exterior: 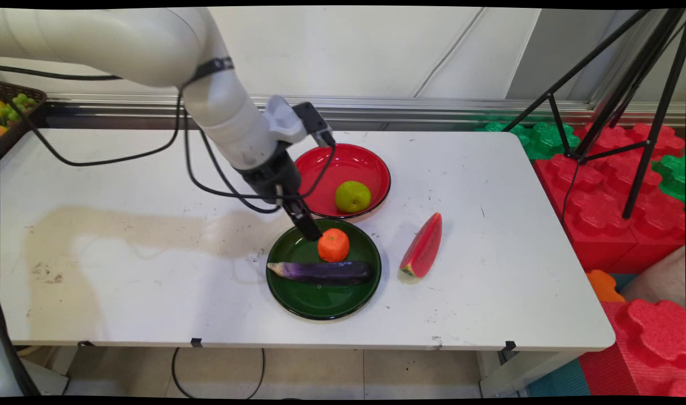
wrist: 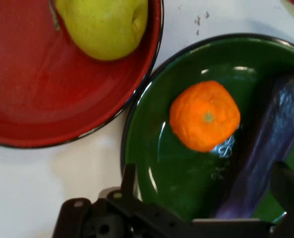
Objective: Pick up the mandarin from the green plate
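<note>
The robot's gripper should move the orange [exterior: 333, 244] into the red bowl [exterior: 343, 163], so it should grab the orange by its round sides next.
An orange [exterior: 333, 244] [wrist: 204, 115] and a purple eggplant [exterior: 323, 271] [wrist: 266, 158] lie on a dark green plate [exterior: 320, 301] [wrist: 152, 148]. My gripper [exterior: 308, 226] [wrist: 206, 183] hangs over the plate's far left rim, just left of the orange. It is open, with nothing held between its fingers [wrist: 129, 174]. Behind the plate stands a red bowl [exterior: 343, 163] [wrist: 42, 94] with a yellow-green pear [exterior: 352, 196] [wrist: 105, 25] in it.
A watermelon slice [exterior: 422, 246] lies on the white table [exterior: 123, 270] right of the green plate. A basket of fruit [exterior: 14, 107] sits at the far left edge. Red and green foam blocks [exterior: 607, 191] and a black tripod [exterior: 635, 95] stand past the table's right side.
</note>
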{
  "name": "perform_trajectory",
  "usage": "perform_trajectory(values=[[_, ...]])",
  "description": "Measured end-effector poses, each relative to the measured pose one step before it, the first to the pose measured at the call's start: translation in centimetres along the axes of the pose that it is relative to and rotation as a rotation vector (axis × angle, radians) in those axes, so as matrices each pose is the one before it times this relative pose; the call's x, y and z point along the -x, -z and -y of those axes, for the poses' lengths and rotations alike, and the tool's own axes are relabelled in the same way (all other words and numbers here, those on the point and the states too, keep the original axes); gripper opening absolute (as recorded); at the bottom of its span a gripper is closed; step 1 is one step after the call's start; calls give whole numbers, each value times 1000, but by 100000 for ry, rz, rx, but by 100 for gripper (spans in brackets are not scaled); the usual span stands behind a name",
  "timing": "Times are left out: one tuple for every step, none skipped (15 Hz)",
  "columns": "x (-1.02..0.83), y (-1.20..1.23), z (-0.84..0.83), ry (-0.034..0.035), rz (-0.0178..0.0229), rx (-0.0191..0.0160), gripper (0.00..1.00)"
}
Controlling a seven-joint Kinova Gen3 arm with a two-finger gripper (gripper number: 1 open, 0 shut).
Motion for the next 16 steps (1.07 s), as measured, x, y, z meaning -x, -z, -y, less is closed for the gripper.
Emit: perform_trajectory(values=[[-308, -767, -277, 686, 209, -37, 100], [-294, -752, -246, 638, 70, -130, 100], [-225, -640, -187, 539, 17, -132, 100], [-272, -836, -226, 873, -61, -111, 100], [-179, -690, -151, 821, 22, -171, 100], [-115, -570, -124, 673, 84, -120, 100], [-86, -628, -109, 720, 96, -106, 100], [-74, -582, -137, 505, 98, 51, 100], [-47, -450, -120, 387, 72, 80, 100], [-16, -466, -133, 417, 94, 119, 100], [5, -381, -110, 408, 35, 36, 100], [1, -287, -81, 298, 5, -3, 100], [-8, -158, -44, 172, -31, -51, 100], [-4, -208, -51, 291, -102, -94, 100], [2, -195, -44, 292, -211, -111, 100], [0, -162, -31, 222, -137, -115, 100]])
